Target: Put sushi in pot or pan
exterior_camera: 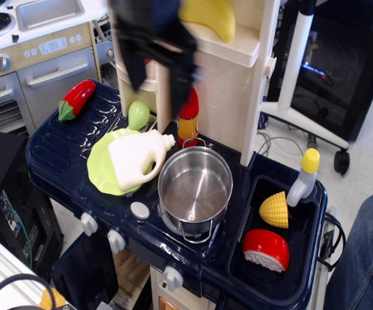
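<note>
The gripper grabs the sushi by the middle of its red domed top next, to put the sushi in the steel pot.
The sushi, red domed top over a white ribbed base, lies in the dark blue sink basin at the lower right, next to a yellow corn cob. The shiny steel pot stands empty on the toy stove in the middle. My black gripper hangs blurred above the back of the counter, left of and behind the pot, far from the sushi. Its two fingers are spread apart with nothing between them.
A lime-green plate with a cream jug sits left of the pot. A red chili pepper, a green pear, a red bottle and the cream shelf tower with a banana stand behind. A yellow-capped faucet stands by the sink.
</note>
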